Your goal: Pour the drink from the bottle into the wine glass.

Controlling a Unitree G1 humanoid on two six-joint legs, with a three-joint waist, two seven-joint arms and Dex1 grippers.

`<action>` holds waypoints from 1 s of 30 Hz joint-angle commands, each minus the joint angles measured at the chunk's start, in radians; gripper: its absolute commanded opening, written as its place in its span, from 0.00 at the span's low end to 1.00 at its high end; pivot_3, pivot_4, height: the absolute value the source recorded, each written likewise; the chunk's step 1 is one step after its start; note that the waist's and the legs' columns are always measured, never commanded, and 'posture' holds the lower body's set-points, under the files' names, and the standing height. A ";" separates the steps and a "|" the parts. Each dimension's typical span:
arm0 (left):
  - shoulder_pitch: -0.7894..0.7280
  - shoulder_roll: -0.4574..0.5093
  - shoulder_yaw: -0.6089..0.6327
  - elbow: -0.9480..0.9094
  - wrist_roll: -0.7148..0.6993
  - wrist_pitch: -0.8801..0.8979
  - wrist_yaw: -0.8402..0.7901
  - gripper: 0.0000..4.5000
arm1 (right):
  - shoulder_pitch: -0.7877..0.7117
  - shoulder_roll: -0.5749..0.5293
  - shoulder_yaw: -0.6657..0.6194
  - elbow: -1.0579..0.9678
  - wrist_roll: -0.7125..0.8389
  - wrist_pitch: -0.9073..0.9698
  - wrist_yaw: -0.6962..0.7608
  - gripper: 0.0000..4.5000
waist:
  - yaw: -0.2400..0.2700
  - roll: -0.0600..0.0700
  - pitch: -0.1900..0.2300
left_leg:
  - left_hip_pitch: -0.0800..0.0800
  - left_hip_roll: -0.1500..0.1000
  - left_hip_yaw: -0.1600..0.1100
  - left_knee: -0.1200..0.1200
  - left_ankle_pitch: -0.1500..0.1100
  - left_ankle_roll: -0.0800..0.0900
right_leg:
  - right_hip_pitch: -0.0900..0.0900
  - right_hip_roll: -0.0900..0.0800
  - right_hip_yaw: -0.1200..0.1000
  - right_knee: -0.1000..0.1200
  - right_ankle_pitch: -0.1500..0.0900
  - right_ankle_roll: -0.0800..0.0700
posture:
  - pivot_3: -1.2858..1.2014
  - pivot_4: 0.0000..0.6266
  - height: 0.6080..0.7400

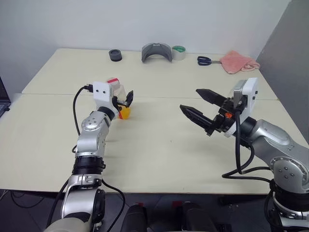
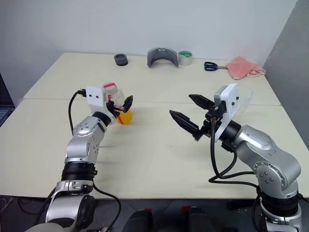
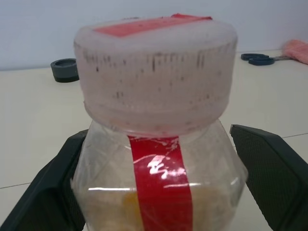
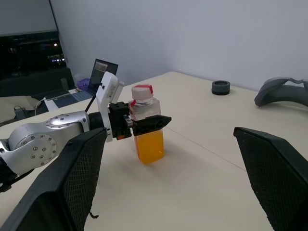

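My left gripper's fingers are beside the bottle's upper body (image 3: 159, 183), below the pale cap, so they should close on the bottle.
The bottle (image 4: 147, 126) stands upright on the left part of the table (image 1: 159, 145). It is clear plastic with a pale cap, a red strip down its side and the orange drink (image 1: 124, 113) in its lower half. My left gripper (image 1: 123, 99) is open, level at the bottle's upper body, with one black finger (image 3: 272, 178) on each side of it. A gap shows at the finger on the robot's right. My right gripper (image 2: 181, 105) hovers open and empty above the table's right half. A clear rounded shape (image 2: 245, 99) behind my right wrist may be the wine glass, mostly hidden.
Along the table's far edge lie a black tape roll (image 1: 115, 55), a grey curved object (image 1: 157, 52), a green-and-white tape roll (image 1: 178, 52), scissors (image 1: 205, 60) and a pink cloth (image 1: 237, 62). A laptop (image 4: 103, 72) sits beyond the table's left side.
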 commanded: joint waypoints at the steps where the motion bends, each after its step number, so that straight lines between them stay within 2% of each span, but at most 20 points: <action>1: -0.037 0.013 -0.001 -0.008 0.009 -0.040 -0.008 0.99 | -0.008 -0.009 -0.011 -0.037 0.014 -0.013 -0.003 1.00 | 0.000 0.000 0.000 | 0.000 0.000 0.000 0.000 0.000 0.000 | 0.000 0.000 0.000 0.000 0.000 0.000 | 0.52 0.24 1.00; 10: -0.048 0.022 0.000 0.015 0.024 -0.066 -0.004 0.99 | -0.014 -0.007 -0.009 -0.027 0.016 -0.014 -0.002 1.00 | 0.000 0.000 0.000 | 0.000 0.000 0.000 0.000 0.000 0.000 | 0.000 0.000 0.000 0.000 0.000 0.000 | 0.52 0.24 1.00; 13: -0.049 0.022 0.003 0.021 0.026 -0.072 0.000 0.85 | -0.009 -0.007 -0.008 -0.023 0.011 -0.017 0.001 1.00 | 0.000 0.000 0.000 | 0.000 0.000 0.000 0.000 0.000 0.000 | 0.000 0.000 0.000 0.000 0.000 0.000 | 0.52 0.24 1.00; 18: -0.051 0.022 0.006 0.024 0.023 -0.080 0.004 0.51 | -0.002 -0.006 -0.011 -0.023 0.008 -0.018 -0.002 1.00 | 0.000 0.000 0.000 | 0.000 0.000 0.000 0.000 0.000 0.000 | 0.000 0.000 0.000 0.000 0.000 0.000 | 0.52 0.24 1.00; 20: -0.051 0.022 0.007 0.024 0.023 -0.081 0.005 0.43 | -0.001 -0.007 -0.012 -0.024 0.007 -0.019 -0.002 1.00 | 0.000 0.000 0.000 | 0.000 0.000 0.000 0.000 0.000 0.000 | 0.000 0.000 0.000 0.000 0.000 0.000 | 0.52 0.24 1.00; 25: -0.050 0.024 -0.001 0.018 0.028 -0.061 0.005 0.43 | 0.000 -0.009 -0.009 -0.023 0.000 -0.021 0.001 1.00 | 0.000 0.000 0.000 | 0.000 0.000 0.000 0.000 0.000 0.000 | 0.000 0.000 0.000 0.000 0.000 0.000 | 0.52 0.24 1.00; 30: -0.098 -0.015 -0.057 -0.068 -0.001 0.061 -0.032 0.43 | -0.046 -0.023 0.045 0.032 -0.083 -0.044 0.019 1.00 | 0.000 0.000 0.000 | 0.000 0.000 0.000 0.000 0.000 0.000 | 0.000 0.000 0.000 0.000 0.000 0.000 | 0.52 0.24 1.00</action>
